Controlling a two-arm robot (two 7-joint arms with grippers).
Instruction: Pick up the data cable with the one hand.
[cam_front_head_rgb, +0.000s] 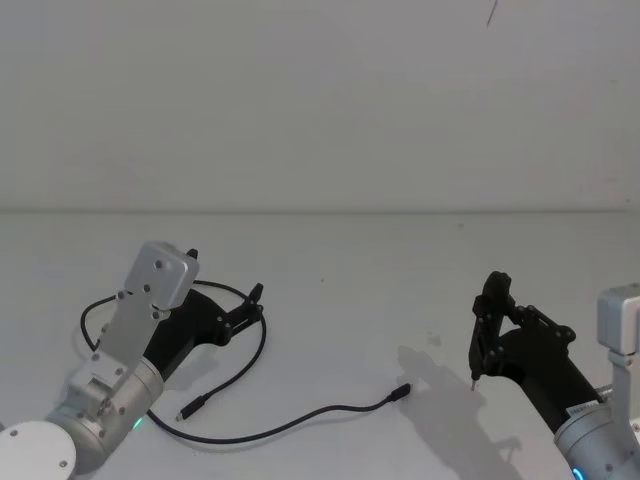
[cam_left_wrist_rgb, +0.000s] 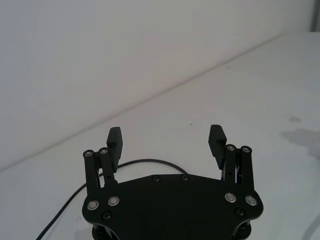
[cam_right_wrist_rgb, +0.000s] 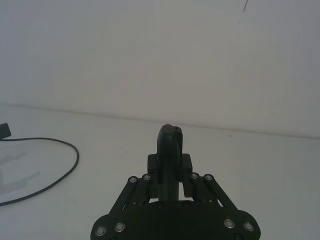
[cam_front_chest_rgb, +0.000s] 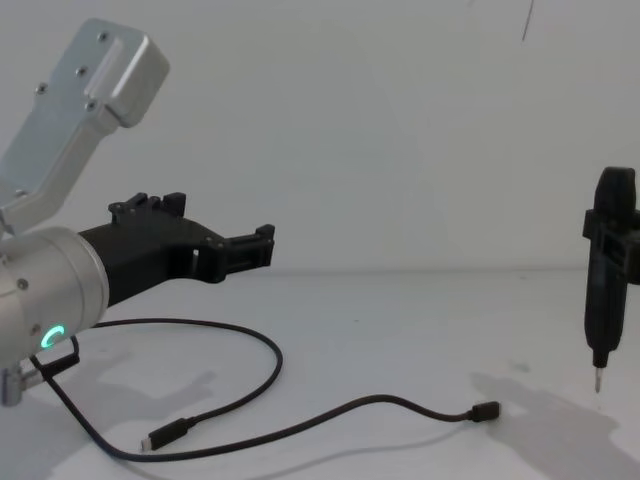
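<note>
My left gripper will grab the data cable next by its raised bend behind the plug (cam_front_chest_rgb: 384, 399), as the rest lies in a slack loop.
The data cable (cam_front_head_rgb: 300, 420) lies loose on the white table, a black cord looping behind my left arm, with one plug (cam_front_head_rgb: 192, 408) near the front and the other plug (cam_front_head_rgb: 400, 392) toward the middle. My left gripper (cam_front_head_rgb: 250, 305) hovers open above the cable's loop (cam_left_wrist_rgb: 145, 162), holding nothing; seen from the chest it (cam_front_chest_rgb: 262, 246) hangs well above the cord (cam_front_chest_rgb: 270, 370). My right gripper (cam_front_head_rgb: 497, 330) is raised at the right, shut on a black pen-like tool (cam_front_chest_rgb: 605, 270) whose metal tip points down, apart from the cable.
The white table (cam_front_head_rgb: 350, 270) meets a plain pale wall along its far edge. Open tabletop lies between the two arms. The right arm's shadow (cam_front_head_rgb: 430, 375) falls beside the cable's middle plug.
</note>
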